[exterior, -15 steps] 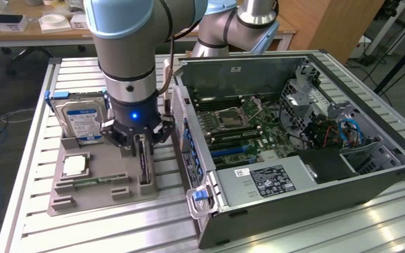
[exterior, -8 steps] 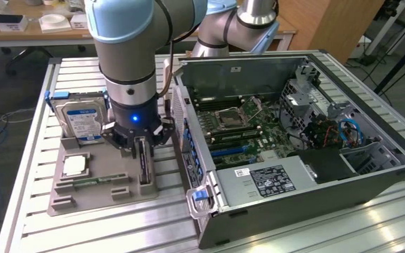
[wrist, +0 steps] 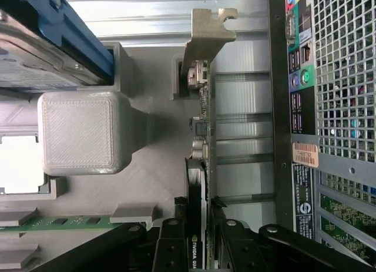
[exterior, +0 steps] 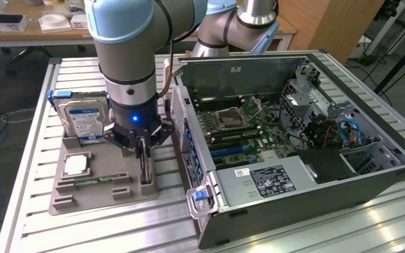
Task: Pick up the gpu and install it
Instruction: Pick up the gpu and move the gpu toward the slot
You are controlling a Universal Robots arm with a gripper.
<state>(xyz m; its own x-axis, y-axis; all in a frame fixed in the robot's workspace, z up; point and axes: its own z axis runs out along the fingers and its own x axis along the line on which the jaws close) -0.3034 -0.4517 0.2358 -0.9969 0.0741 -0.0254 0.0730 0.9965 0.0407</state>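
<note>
I should next lift the GPU by its NVIDIA-labelled cooler body [wrist: 195, 245], which my gripper already holds. Then the GPU's silver bracket [wrist: 205, 34] stays free for installing.
The gpu [exterior: 145, 171] stands on edge in a slot of the grey holder tray [exterior: 104, 199], to the exterior view's left of the open computer case [exterior: 371, 174]. In the wrist view the gpu [wrist: 200, 137] is seen edge-on, its silver bracket [wrist: 205, 37] at the far end. My gripper [exterior: 143, 158] has come straight down over the card. Its black fingers [wrist: 170, 242] stand one on each side of the card, pressed against it. The gripper [wrist: 198, 242] is closed on the card, which rests in its slot.
A silver hard drive [exterior: 83, 118] with a blue-white label stands upright at the tray's far end. A processor [exterior: 76, 165] and a green memory stick [exterior: 93, 181] lie in the tray. The case's motherboard [exterior: 252, 132] faces up, and its rear panel [wrist: 341, 78] is close beside the card.
</note>
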